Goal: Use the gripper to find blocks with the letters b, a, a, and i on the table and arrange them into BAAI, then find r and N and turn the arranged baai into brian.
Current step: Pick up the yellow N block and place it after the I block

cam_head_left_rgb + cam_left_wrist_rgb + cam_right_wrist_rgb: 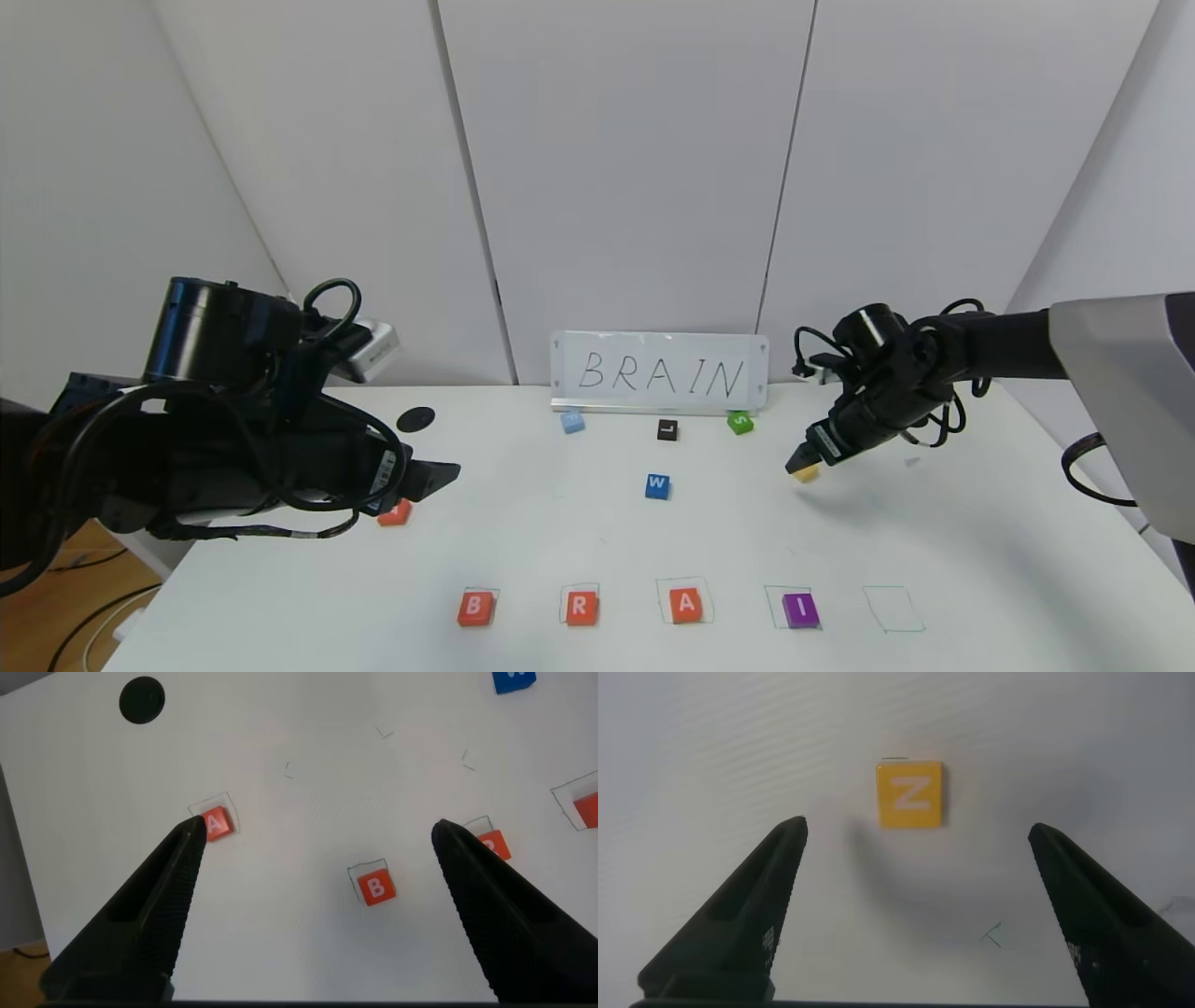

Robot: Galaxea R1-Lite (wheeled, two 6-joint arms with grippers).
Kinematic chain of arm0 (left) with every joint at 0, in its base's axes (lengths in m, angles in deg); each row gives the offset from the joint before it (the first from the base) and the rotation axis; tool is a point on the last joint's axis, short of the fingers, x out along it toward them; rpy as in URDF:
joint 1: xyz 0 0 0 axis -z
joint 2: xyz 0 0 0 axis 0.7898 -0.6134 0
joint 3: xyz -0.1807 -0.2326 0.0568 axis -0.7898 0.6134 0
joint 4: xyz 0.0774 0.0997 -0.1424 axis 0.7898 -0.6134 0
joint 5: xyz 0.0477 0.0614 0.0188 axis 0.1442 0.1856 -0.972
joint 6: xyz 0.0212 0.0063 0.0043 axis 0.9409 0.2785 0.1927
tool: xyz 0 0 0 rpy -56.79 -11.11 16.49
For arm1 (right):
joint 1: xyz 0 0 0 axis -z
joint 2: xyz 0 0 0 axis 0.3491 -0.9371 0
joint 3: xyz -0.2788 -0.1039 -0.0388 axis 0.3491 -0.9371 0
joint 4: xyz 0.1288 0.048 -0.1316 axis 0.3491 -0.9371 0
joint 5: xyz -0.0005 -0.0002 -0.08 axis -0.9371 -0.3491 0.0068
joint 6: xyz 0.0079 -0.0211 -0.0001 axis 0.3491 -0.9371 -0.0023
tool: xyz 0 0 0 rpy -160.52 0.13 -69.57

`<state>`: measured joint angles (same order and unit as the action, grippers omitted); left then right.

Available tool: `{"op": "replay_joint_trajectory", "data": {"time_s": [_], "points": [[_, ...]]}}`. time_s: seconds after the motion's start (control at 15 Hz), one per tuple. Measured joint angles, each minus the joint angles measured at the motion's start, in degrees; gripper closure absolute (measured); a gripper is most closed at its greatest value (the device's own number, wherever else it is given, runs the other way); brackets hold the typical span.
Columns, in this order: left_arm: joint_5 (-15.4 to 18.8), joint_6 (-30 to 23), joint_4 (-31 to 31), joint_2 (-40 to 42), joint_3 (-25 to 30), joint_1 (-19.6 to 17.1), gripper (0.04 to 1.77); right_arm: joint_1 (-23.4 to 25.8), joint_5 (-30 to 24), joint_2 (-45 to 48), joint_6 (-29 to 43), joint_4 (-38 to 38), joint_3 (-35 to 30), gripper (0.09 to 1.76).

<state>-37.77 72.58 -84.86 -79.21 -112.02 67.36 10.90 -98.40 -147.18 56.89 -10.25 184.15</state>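
I need to lower my right gripper about 3 cm toward the yellow N block [806,475] [910,794] first. My fingers don't reach it yet, so they would miss if I closed now.
Along the front of the white table [560,541] stand the blocks in drawn squares: orange B [475,608], r [581,608], orange A [686,605] and purple I [801,610]. A second orange A [395,512] lies at the left, half hidden under my left gripper [441,474]. That gripper hangs open above the table [318,828], with the spare A [217,823] by one fingertip and B [376,886] lying farther off between the jaws. The yellow N [910,794] lies just ahead of my open right gripper [918,827], which hovers over it [801,459].
A drawn square [893,609] right of the I holds nothing. A blue W block [657,486], a black L [667,429], a green S [739,422] and a light blue block [572,422] lie near the BRAIN sign [659,372]. A black hole [415,419] sits at the back left.
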Motion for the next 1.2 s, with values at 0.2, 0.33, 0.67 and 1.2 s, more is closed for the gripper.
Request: {"op": "replay_joint_trajectory", "data": {"time_s": [0.2,0.33,0.67,1.2], "points": [[0.00,0.10,0.05,-0.11,0.06,-0.06,0.09,-0.05,0.22,-2.55,-0.88,0.20,3.02,0.14],[0.00,0.02,0.05,-0.39,-0.02,-0.09,0.09,-0.77,0.71,-3.62,-1.16,0.51,4.02,0.14],[0.07,-0.09,0.13,-0.63,-0.16,-0.30,0.09,-2.36,2.49,-5.33,-3.29,4.38,4.55,0.14],[0.16,-0.01,0.07,-0.98,-0.11,-0.10,0.09,-2.29,2.08,-6.23,-3.67,4.29,4.51,0.14]]}}
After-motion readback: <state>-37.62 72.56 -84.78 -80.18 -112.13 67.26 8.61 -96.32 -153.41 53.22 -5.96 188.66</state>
